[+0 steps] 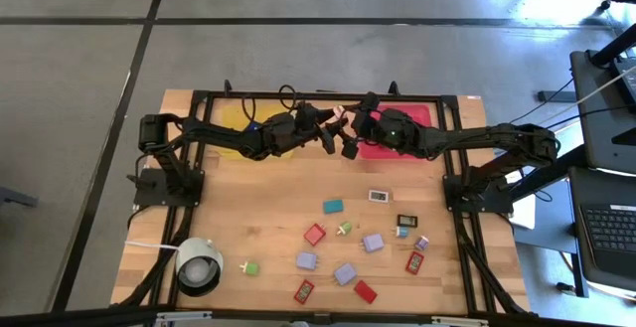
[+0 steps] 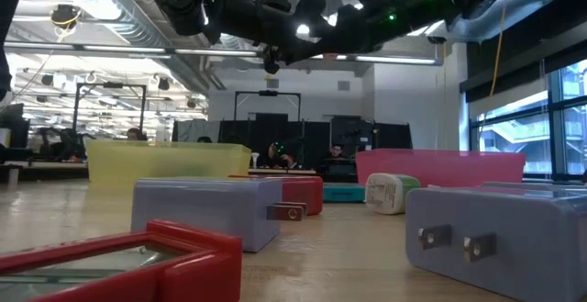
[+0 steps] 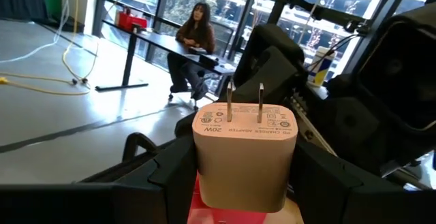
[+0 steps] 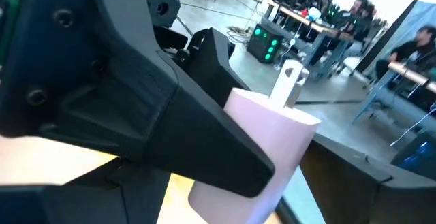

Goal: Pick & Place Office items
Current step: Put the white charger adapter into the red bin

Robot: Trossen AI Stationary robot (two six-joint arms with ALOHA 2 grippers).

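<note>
The charger's pale body point(image 1: 341, 113) point(image 4: 269, 139) is between my right gripper's fingers, and its prongs are past them. My right gripper needs to close on the charger, as it would hold the charger now.
A small white plug charger point(image 3: 245, 149) with two metal prongs is shut between my left gripper's point(image 3: 245, 190) fingers. Both arms meet high above the table's far middle. There my left gripper point(image 1: 327, 134) faces my right gripper point(image 1: 350, 142), and the pale charger point(image 1: 341, 115) shows between them. In the right wrist view the charger point(image 4: 279, 142) fills the middle, looking lilac, behind a dark finger. Whether my right gripper touches it does not show. The other office items point(image 1: 348, 247), small coloured blocks, lie flat on the near middle of the table. My left gripper pinches the charger's body point(image 3: 204, 163) between its two fingers point(image 3: 170, 176), one on each side face, at the end away from the prongs. It comes level from the table's left. The charger is lifted clear, and its prong end point(image 3: 261, 105) sticks out past the fingers.
A yellow tray point(image 1: 231, 118) lies at the far left and a red tray point(image 1: 417, 118) at the far right, both under the arms. A white cylinder point(image 1: 199, 265) stands near the near left corner. A person point(image 3: 194, 37) sits at a desk in the room beyond.
</note>
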